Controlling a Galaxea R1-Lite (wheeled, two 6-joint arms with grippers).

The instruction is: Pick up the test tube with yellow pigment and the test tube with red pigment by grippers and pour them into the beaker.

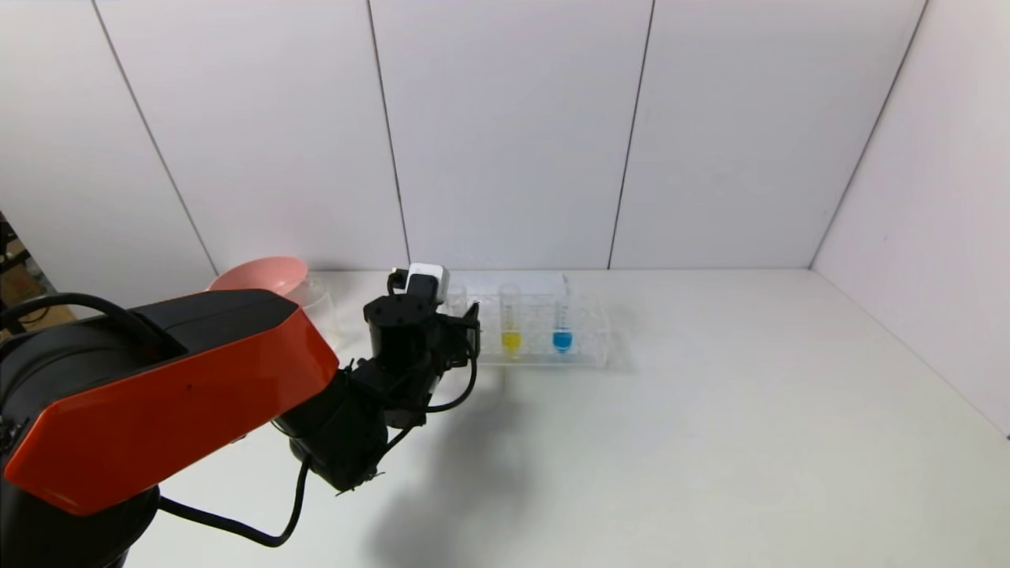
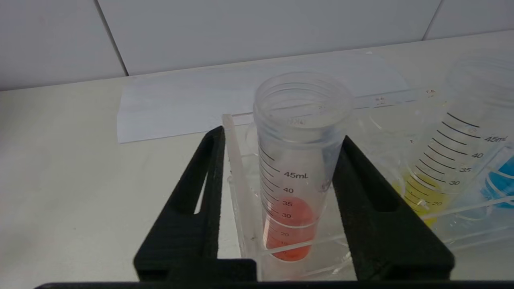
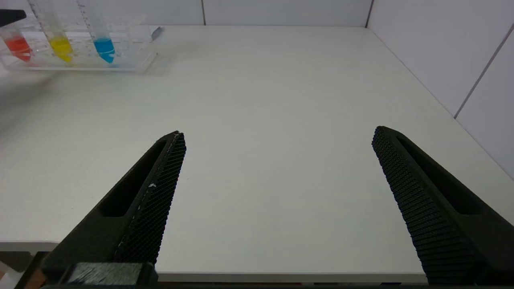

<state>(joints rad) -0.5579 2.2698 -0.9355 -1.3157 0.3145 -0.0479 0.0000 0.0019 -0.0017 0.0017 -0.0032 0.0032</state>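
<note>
I should next use my left gripper to grab the red tube by its upper part just under the tube's rim (image 2: 299,156), because the rack's clear sides close around the tube's lower part.
The test tube with red pigment (image 2: 295,180) stands upright in the clear rack (image 2: 241,176) at its left end. My left gripper (image 2: 281,134) is open, one finger on each side of this tube; the rack's end wall stands lower than the fingers. In the head view the left gripper (image 1: 465,323) hides the red tube. The test tube with yellow pigment (image 1: 510,319) stands in the rack beside it and also shows in the left wrist view (image 2: 449,160). The beaker (image 1: 319,304) stands to the left by the pink bowl. My right gripper (image 3: 279,134) is open and empty over the table's front edge.
A blue-tipped tube (image 1: 562,323) stands in the rack (image 1: 592,347) to the right of the yellow one. A pink bowl (image 1: 260,276) sits at the back left. A white paper sheet (image 2: 180,104) lies behind the rack. White walls close the back and right sides.
</note>
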